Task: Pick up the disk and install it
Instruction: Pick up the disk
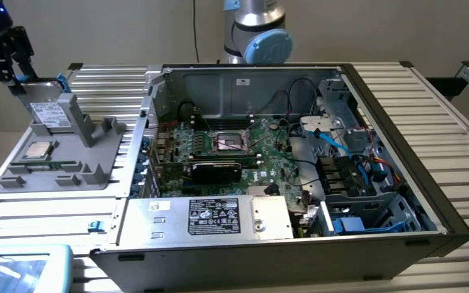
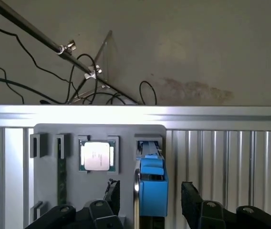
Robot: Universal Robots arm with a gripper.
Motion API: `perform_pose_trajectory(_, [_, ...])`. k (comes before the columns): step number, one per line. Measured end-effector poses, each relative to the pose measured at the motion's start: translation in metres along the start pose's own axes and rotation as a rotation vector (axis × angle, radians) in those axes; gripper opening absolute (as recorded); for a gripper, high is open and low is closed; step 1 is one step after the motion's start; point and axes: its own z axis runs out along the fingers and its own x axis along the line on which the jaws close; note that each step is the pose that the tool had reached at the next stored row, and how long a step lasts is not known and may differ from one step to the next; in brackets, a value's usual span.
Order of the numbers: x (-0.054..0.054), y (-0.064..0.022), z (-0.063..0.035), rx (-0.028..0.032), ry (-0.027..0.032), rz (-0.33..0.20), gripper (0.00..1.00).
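The disk is not ready to be closed on yet, and my gripper should lower first, because its fingers stop short beside the blue bracket's upper end in the wrist view.
The disk [image 1: 49, 112] stands on edge in a slot of the grey holder tray [image 1: 96, 165], at the exterior view's left. It is silver with a white label and a blue bracket. My gripper [image 1: 21, 78] hangs just above its upper end. In the wrist view the disk [image 2: 152, 191] shows edge-on with its blue bracket facing the camera. My gripper [image 2: 151, 202] is open, with one black finger [image 2: 111, 195] on each side of the disk and a gap on both sides. Nothing is held.
A square CPU chip [image 1: 37, 151] lies in the same tray, next to the disk. The open computer case [image 1: 397, 122] fills the middle, with a motherboard [image 1: 226, 143], a silver power supply [image 1: 218, 217] and a blue-trimmed drive bay [image 1: 356, 223]. The arm's base [image 1: 255, 36] stands behind the case.
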Motion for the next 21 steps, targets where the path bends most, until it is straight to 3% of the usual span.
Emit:
perform_pose_trajectory(12, [0.003,-0.0027,0.0217,-0.0057,-0.0029,0.000,0.63])
perform_pose_trajectory(18, [0.003,-0.0028,0.0238,-0.0052,-0.0033,0.000,0.63])
perform_pose_trajectory(21, [0.002,-0.0027,0.0266,-0.0058,-0.0070,0.005,0.63])
